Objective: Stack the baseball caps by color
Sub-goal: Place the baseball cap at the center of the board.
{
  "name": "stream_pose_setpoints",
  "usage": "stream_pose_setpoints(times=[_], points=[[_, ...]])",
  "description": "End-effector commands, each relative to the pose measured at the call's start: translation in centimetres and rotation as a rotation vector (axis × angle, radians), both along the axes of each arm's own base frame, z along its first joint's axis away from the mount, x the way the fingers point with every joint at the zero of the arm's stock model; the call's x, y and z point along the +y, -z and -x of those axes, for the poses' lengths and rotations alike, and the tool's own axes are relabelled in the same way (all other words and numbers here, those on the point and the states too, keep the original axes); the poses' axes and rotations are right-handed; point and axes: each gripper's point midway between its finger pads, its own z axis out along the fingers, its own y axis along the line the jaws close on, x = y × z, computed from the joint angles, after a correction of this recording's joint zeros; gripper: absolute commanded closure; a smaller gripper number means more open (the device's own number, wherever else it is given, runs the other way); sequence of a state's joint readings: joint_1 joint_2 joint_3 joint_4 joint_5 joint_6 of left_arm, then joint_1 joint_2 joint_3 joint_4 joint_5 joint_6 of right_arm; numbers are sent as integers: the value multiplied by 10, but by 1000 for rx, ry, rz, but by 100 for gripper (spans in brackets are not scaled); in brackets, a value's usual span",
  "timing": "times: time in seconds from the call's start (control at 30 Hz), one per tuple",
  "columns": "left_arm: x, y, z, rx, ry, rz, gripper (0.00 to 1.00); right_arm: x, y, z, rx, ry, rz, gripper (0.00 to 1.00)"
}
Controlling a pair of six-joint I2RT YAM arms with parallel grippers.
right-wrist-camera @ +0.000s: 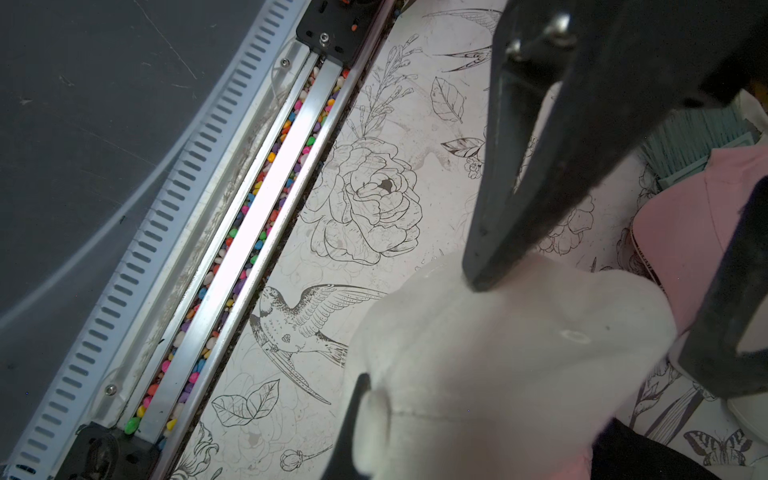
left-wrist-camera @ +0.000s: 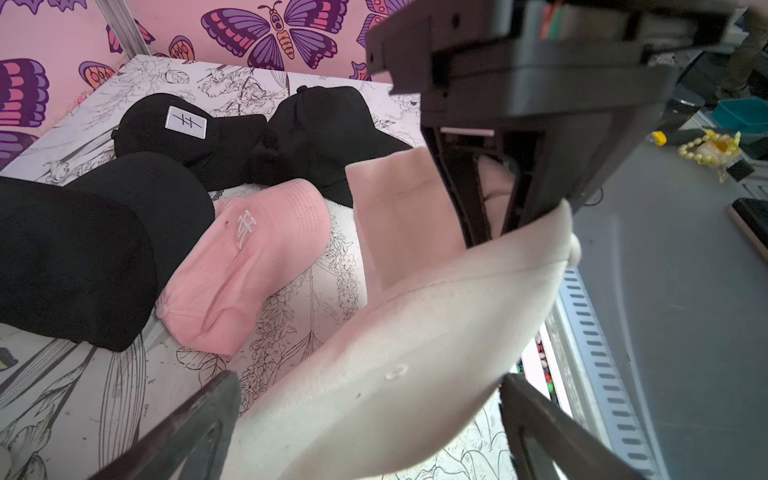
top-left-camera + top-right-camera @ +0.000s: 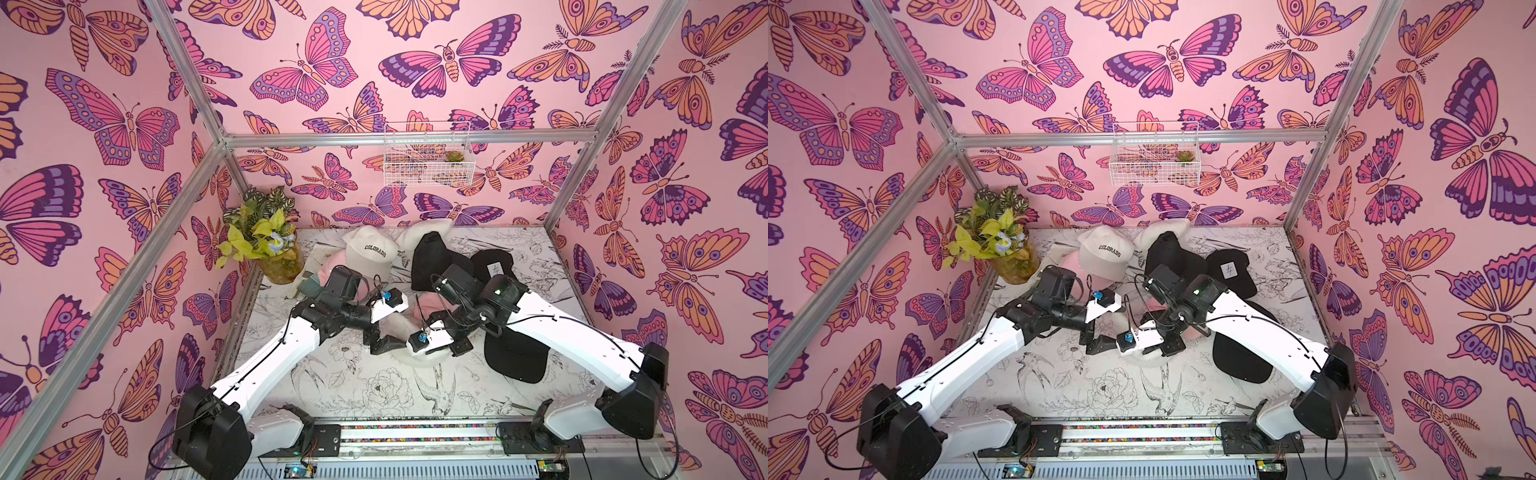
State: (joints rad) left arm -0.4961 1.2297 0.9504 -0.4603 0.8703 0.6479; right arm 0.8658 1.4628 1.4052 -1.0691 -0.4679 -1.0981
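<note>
I next need to grab the cream cap's lower edge with my left gripper, away from the top button (image 1: pixel 376 411), to turn the cap upright for stacking.
A cream cap (image 2: pixel 395 353) hangs low over the front middle of the table (image 3: pixel 353 386). My right gripper (image 2: pixel 496 232) is shut on its crown beside the top button (image 1: pixel 376 411). My left gripper (image 2: pixel 370 419) is open, its fingers (image 2: pixel 199 432) straddling that cap's lower edge without pinching it. Behind lie a pink cap (image 2: pixel 249 257) and three black caps (image 2: pixel 83 249), one with a white patch (image 2: pixel 185 121). At the back, a cream COLORADO cap (image 3: pixel 372 249) rests on a pink one (image 3: pixel 332 266), with another cream cap (image 3: pixel 419 237) beside it.
A leafy plant in a jar (image 3: pixel 270 249) stands at the back left corner. A white wire basket (image 3: pixel 428 153) hangs on the back wall. A teal brush (image 1: pixel 681 141) lies left of the caps. The arms' base rail (image 3: pixel 415 428) runs along the front edge.
</note>
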Motion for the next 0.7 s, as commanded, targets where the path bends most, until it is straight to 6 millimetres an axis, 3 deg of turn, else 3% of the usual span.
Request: stream_pose_setpoints(times=[0.0, 0.17, 0.37, 0.67], points=[[2, 1, 7, -18, 58, -21, 2, 1, -10, 6, -5, -36, -13, 100], [-5, 5, 13, 50, 139, -5, 13, 2, -8, 4, -18, -37, 4, 100], [-6, -8, 23, 75, 203, 60, 32, -2, -1, -2, -43, -23, 48, 100], [-7, -4, 20, 124, 208, 43, 44, 0, -6, -5, -76, -18, 26, 100]])
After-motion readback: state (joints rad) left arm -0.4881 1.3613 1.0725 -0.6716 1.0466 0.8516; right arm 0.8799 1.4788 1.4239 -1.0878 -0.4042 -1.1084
